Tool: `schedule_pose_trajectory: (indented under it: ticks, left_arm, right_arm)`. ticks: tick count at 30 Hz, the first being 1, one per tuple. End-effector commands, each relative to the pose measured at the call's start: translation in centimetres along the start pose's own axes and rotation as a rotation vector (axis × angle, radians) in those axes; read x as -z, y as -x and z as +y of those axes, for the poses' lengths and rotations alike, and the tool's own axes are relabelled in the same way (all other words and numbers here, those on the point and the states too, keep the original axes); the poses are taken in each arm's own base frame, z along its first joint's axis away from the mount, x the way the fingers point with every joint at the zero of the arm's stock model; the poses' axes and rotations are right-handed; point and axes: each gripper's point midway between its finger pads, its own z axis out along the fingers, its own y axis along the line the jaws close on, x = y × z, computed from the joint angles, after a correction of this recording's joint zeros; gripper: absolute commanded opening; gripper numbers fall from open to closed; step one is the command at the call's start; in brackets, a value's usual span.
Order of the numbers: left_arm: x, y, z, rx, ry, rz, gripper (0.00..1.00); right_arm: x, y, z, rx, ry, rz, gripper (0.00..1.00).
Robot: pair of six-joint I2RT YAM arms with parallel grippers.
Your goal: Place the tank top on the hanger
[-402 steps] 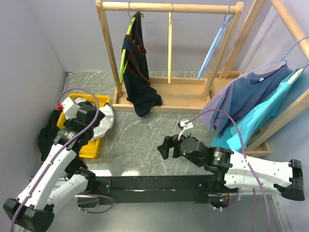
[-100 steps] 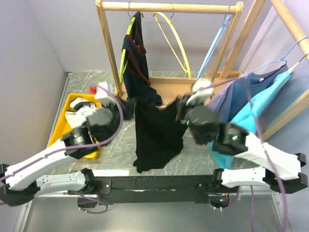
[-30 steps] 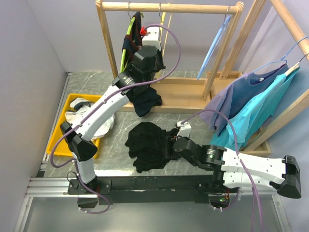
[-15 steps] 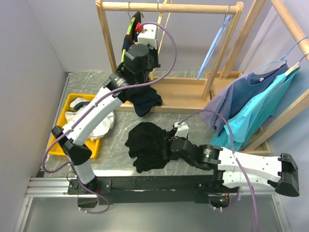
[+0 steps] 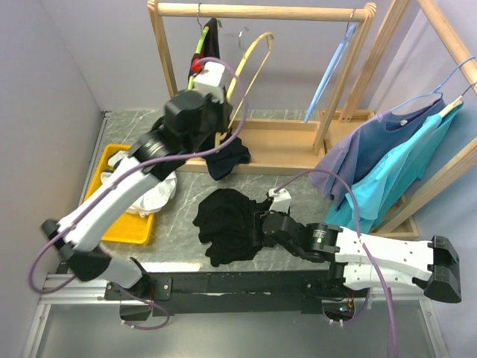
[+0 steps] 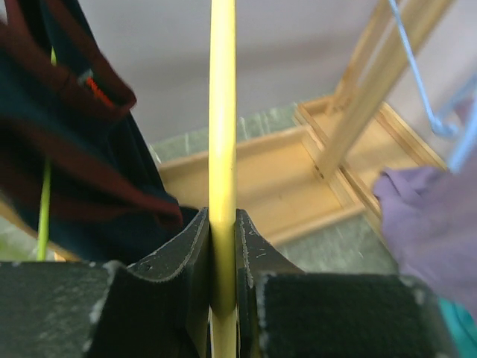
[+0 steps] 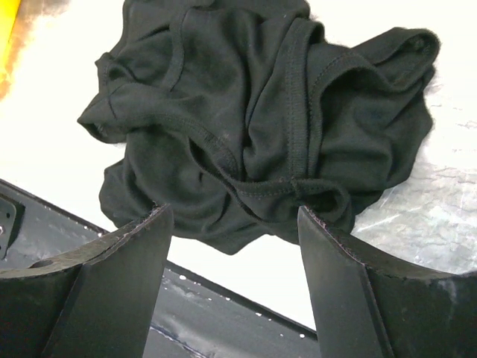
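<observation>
My right gripper is to grab the tank top's strap next, at the near edge of the heap. The tank top's opening then stays free for the hanger.
The yellow hanger is off the rack rail and tilted, its small metal hook below the rail. My left gripper is shut on its thin yellow bar, which runs straight up between the jaws. The black tank top lies crumpled in a heap on the marble table, straps and seams showing. My right gripper sits low at the heap's right edge, open, its wide-apart fingers straddling the near edge of the fabric without pinching it.
A wooden rack at the back holds a navy red-trimmed garment, a lime-green hanger and a light-blue hanger. A yellow bin with white cloth sits left. Purple and teal garments hang right.
My left arm has moved up and across to the rail, taking the yellow hanger off it; the hanger now tilts with its hook free. The right arm has barely moved, but the tank top now lies on the table.
</observation>
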Motion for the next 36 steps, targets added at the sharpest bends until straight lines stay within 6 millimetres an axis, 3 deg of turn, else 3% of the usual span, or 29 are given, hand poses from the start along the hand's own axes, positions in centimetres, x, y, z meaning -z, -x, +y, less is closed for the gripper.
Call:
schedule_pose_trajectory:
  ticks: [1,2,3,4,5,6,8,9,10,11,13,15,21,23,26,30,36]
  left_arm:
    - [5.2,2.1,-0.9,0.079,-0.130,-0.056,0.01]
    - [6.8,1.9,-0.6,0.079,-0.145,-0.044,0.01]
    - [7.2,-0.2,-0.4,0.067,-0.151,0.001,0.01]
    - [7.9,-1.1,-0.3,0.065,-0.158,0.020,0.01]
    - [9.9,-0.7,0.1,0.071,-0.180,0.002,0.01]
    - [10.5,-3.1,0.5,0.056,-0.178,0.061,0.01]
    - [13.4,-3.5,0.6,0.047,-0.238,0.058,0.01]
    - [14.1,-5.6,0.8,0.032,-0.251,0.108,0.01]
    - [15.7,-5.5,1.2,0.030,-0.268,0.093,0.01]
    - [16.2,-7.1,1.2,0.019,-0.283,0.127,0.01]
    - [18.1,-8.1,1.5,0.027,-0.314,0.147,0.01]
    - [19.1,-9.6,1.4,0.026,-0.343,0.189,0.01]
    - [21.2,-12.2,2.5,0.053,-0.322,0.260,0.01]
    - [21.9,-13.0,2.7,0.058,-0.321,0.290,0.01]
    - [23.1,-14.2,2.5,0.064,-0.357,0.325,0.01]
    - [24.1,-14.5,2.4,0.079,-0.388,0.319,0.01]
    - [25.5,-14.3,2.1,0.115,-0.412,0.338,0.01]
  right_arm:
    - [1.0,2.2,0.0,-0.035,-0.001,-0.083,0.76]
    - [1.1,2.3,-0.3,-0.046,-0.008,-0.092,0.75]
    - [1.2,2.4,-0.4,-0.052,-0.008,-0.099,0.75]
    - [1.3,2.3,-0.6,-0.062,-0.003,-0.105,0.75]
    - [1.4,2.2,-0.7,-0.078,0.000,-0.106,0.75]
    - [1.2,1.6,-1.1,-0.079,-0.005,-0.101,0.73]
    - [1.3,1.5,-0.9,-0.102,0.026,-0.111,0.72]
    - [1.0,0.9,-1.1,-0.100,0.025,-0.104,0.71]
    - [0.8,0.8,-1.1,-0.102,0.026,-0.103,0.70]
    - [0.6,0.7,-1.4,-0.104,0.007,-0.104,0.69]
    - [0.1,0.3,-2.1,-0.090,-0.043,-0.097,0.60]
    - [-0.2,0.6,-2.2,-0.086,-0.069,-0.101,0.50]
    - [-1.5,1.9,-3.2,-0.058,-0.122,-0.104,0.47]
    - [-1.6,1.6,-3.7,-0.044,-0.138,-0.089,0.46]
    - [-1.8,0.7,-4.6,-0.054,-0.154,-0.065,0.54]
    - [-2.4,-1.6,-5.5,-0.081,-0.149,-0.019,0.54]
    - [-3.7,-2.9,-5.6,-0.123,-0.139,0.012,0.45]
